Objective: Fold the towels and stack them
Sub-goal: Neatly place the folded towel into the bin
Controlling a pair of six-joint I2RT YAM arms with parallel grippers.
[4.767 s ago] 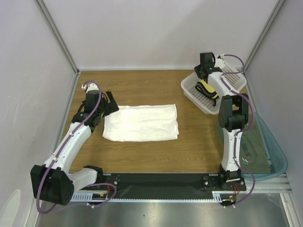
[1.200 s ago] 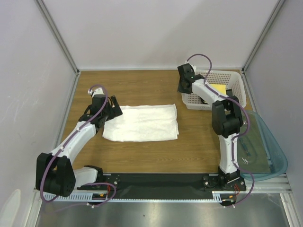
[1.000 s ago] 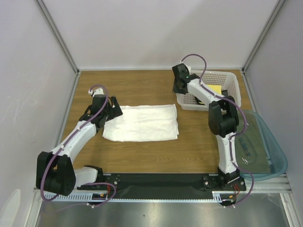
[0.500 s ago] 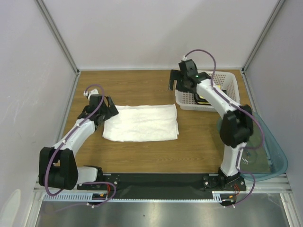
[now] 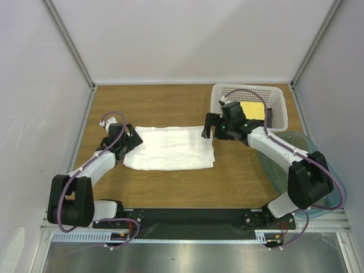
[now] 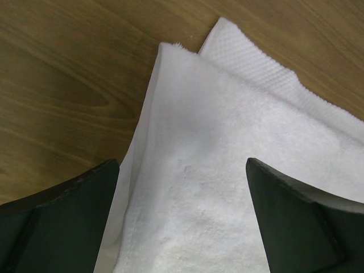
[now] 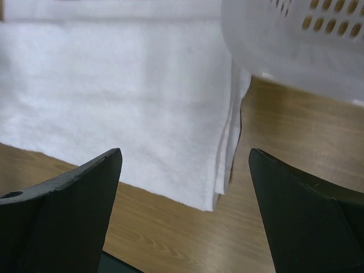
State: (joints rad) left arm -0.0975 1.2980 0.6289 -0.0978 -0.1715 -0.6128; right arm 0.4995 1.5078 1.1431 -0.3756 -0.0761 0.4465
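Note:
My left gripper lowers before closing on the towel's edge, since its fingers stop above the flat, smooth cloth and closing now would miss.
A large white towel (image 5: pixel 169 148) lies folded flat on the wooden table, left of centre. My left gripper (image 5: pixel 129 138) hovers open over the towel's far left corner; in the left wrist view the white towel (image 6: pixel 227 170) fills the gap between the spread fingers (image 6: pixel 57 222) of that gripper (image 6: pixel 182 165). My right gripper (image 5: pixel 208 132) is open at the towel's right edge. The right wrist view shows the layered towel edge (image 7: pixel 224 142) between the wide-apart tips of that gripper (image 7: pixel 185 153). A yellow towel (image 5: pixel 254 111) lies inside the basket.
The white perforated basket (image 5: pixel 250 87) stands at the back right, close to the towel's right edge; its wall (image 7: pixel 296 45) looms just beyond my right gripper. A translucent teal tub (image 5: pixel 327 190) rests at the table's right edge.
My right gripper opened, let go of the basket's left end and swung over to the white towel's right edge. The basket ended up further left. My left gripper came down toward the towel.

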